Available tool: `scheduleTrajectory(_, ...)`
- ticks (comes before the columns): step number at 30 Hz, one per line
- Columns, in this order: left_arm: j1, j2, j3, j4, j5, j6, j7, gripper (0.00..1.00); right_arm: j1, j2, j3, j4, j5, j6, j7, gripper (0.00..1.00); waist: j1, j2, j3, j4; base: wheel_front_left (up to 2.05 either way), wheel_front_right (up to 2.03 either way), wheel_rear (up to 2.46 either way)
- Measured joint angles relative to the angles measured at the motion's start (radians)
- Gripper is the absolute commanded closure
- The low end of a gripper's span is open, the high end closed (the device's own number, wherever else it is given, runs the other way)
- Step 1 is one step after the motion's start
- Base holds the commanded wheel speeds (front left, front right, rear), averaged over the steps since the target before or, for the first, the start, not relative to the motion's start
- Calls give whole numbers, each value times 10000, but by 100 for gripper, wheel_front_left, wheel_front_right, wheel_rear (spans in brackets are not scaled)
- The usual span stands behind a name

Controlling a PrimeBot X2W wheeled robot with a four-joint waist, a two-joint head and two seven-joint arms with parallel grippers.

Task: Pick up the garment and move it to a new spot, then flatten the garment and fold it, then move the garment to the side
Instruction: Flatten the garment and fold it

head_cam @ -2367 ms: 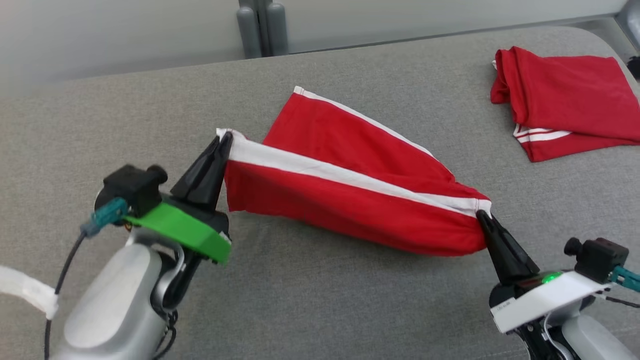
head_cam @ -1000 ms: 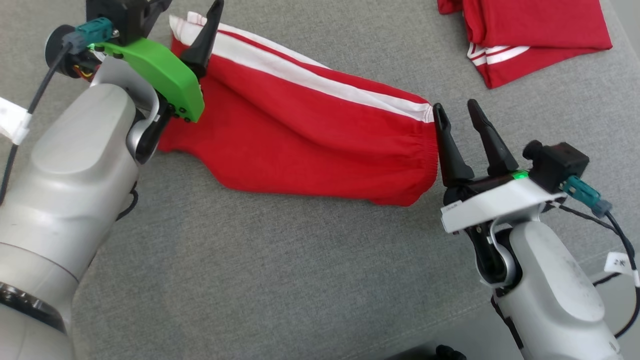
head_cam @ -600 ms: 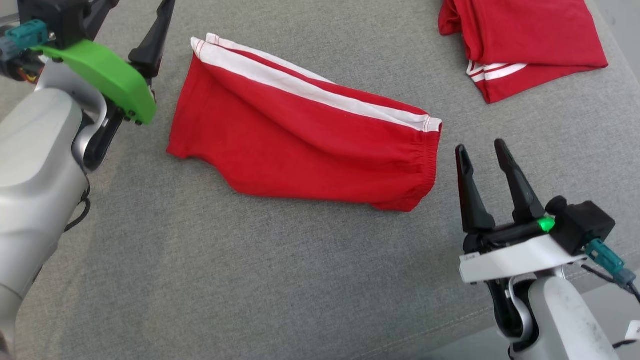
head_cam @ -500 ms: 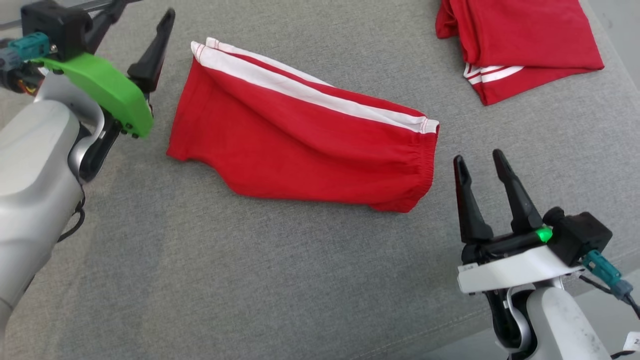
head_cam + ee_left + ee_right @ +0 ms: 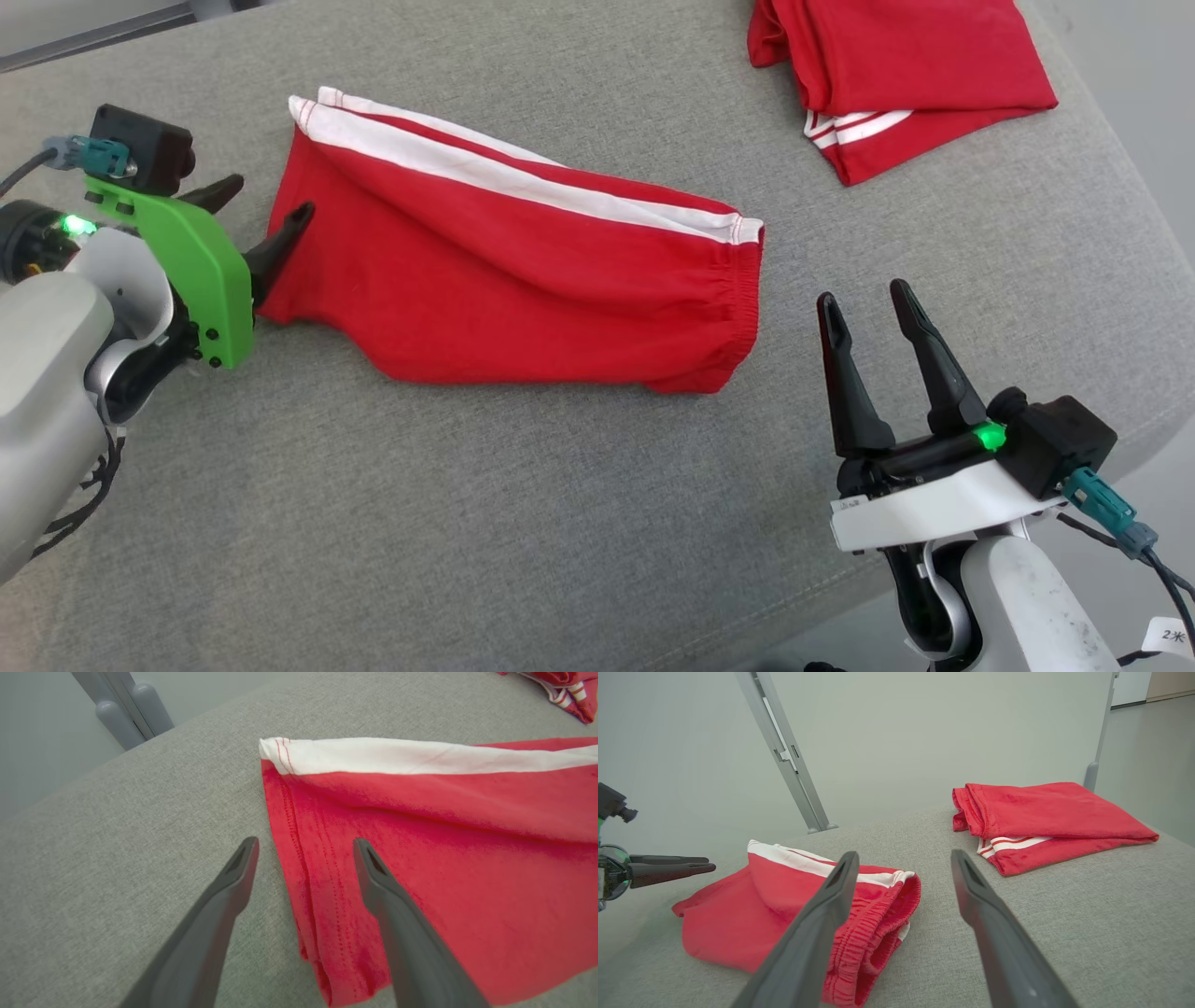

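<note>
The left gripper should next grab the shorts by the hem (image 5: 276,211), because the cloth edge is free there and the body of the shorts (image 5: 504,297) lies flat on the padding.
The garment (image 5: 523,271) is a pair of red shorts with a white side stripe. It lies folded lengthwise on the grey padded surface (image 5: 467,523), hem to the left and elastic waistband to the right. My left gripper (image 5: 269,198) stands open at the hem's near corner. In the left wrist view this left gripper (image 5: 306,842) straddles the hem of the garment (image 5: 444,858), one finger over cloth and one over bare surface. My right gripper (image 5: 864,296) is open and empty, a little right of the waistband. From the right wrist, the right gripper (image 5: 904,855) points past the garment (image 5: 738,914).
A second folded red garment (image 5: 896,75) lies at the back right, near the surface's rounded right edge (image 5: 1134,308). Grey posts (image 5: 126,714) and a slanted metal pole (image 5: 784,751) stand behind the surface. Bare grey padding stretches in front of the shorts.
Both grippers have let go of the garment's corners, and it now lies flat. The left gripper came down from the far hem corner to the near one. The right gripper drew back from the waistband.
</note>
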Motion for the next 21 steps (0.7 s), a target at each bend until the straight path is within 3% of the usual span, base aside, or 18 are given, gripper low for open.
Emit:
scheduleTrajectory(15, 161, 203, -127, 345, -943, 2, 1825, 0, -159, 10, 59, 84, 351, 0, 0, 0, -1, 0, 343, -578, 0, 0, 0)
scheduleTrajectory(17, 151, 192, -130, 280, -976, 8, 1983, 29, -164, 10, 79, 109, 353, 0, 0, 0, -1, 0, 335, -579, 0, 0, 0)
scheduleTrajectory(18, 151, 167, -138, 219, -1005, 8, 1992, 90, -176, 10, 100, 109, 353, 0, 0, 0, -1, 0, 329, -571, 0, 0, 0)
scheduleTrajectory(19, 151, 148, -146, 163, -1032, 8, 1981, 100, -197, 10, 105, 107, 351, 0, 0, 0, -1, 0, 324, -557, 0, 0, 0)
scheduleTrajectory(21, 151, 111, -161, 96, -1214, 8, 1998, 100, -206, 10, 109, 104, 343, 0, 0, 0, -1, 0, 307, -520, 0, 0, 0)
